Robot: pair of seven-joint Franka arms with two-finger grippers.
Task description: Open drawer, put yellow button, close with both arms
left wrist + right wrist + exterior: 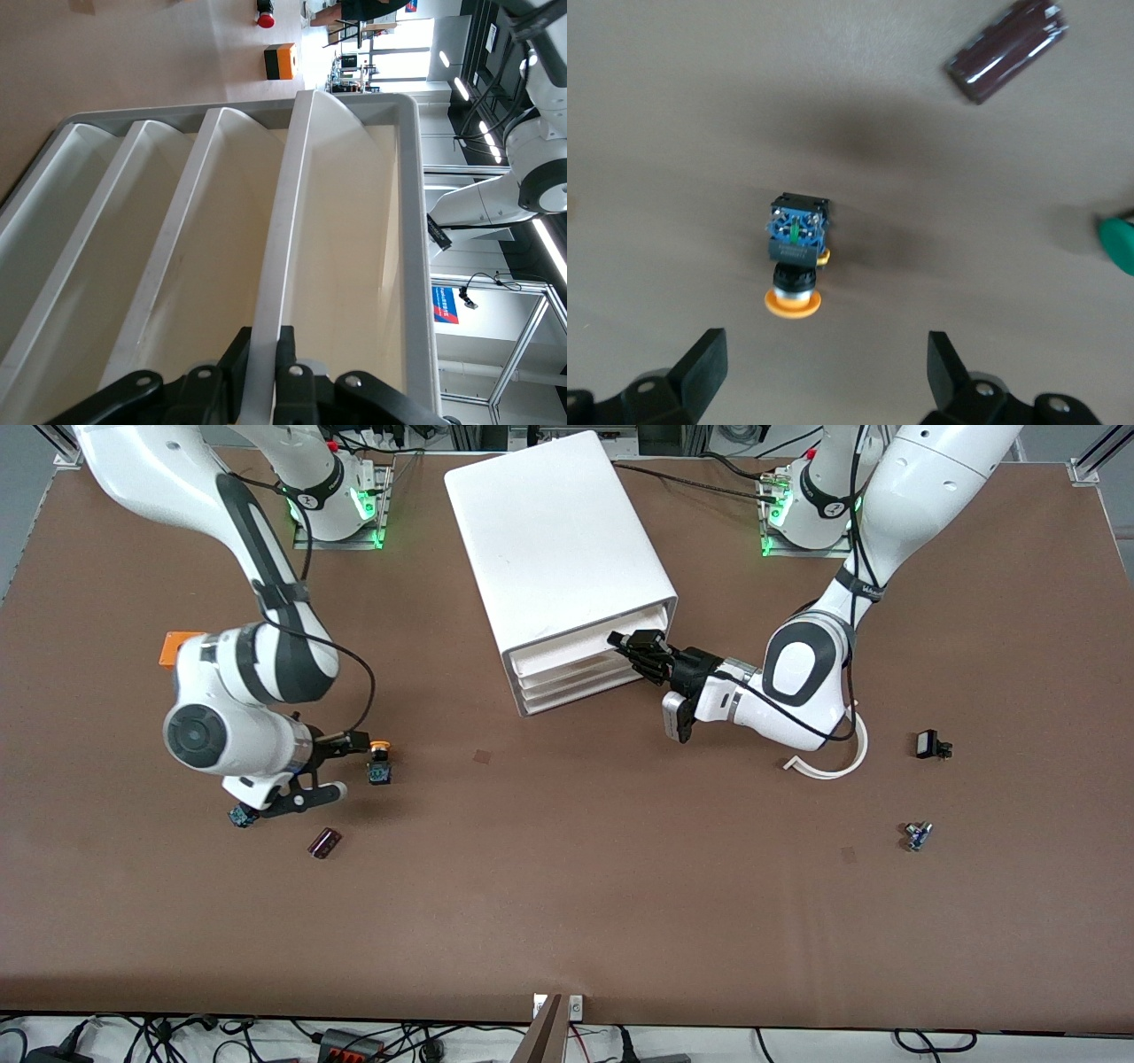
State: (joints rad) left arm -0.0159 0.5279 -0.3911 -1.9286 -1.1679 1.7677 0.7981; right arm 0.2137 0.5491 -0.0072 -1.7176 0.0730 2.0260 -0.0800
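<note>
I should next use my right gripper to pick up the yellow button by its end with the cap (379, 746), and then I can put it in the drawer (580, 654).
The white cabinet (549, 531) stands at the middle of the table near the robots' bases. My left gripper (631, 646) is at the front of its uppermost drawer (580, 654). In the left wrist view the left gripper (263, 354) is shut on that drawer's thin front lip (285, 221), which runs between the two black pads. The drawer front lies level with the ones under it. The yellow button (380, 763) lies on its side on the table toward the right arm's end. My right gripper (824, 365) is open just short of the button's yellow cap (794, 303), with nothing between its fingers.
A dark maroon cylinder (324, 842) lies close to the right gripper, nearer the front camera. A small blue part (241, 815) sits under that hand. An orange block (177, 646) is beside the right arm. A white curved strip (828, 766) and two small parts (930, 744) (917, 835) lie toward the left arm's end.
</note>
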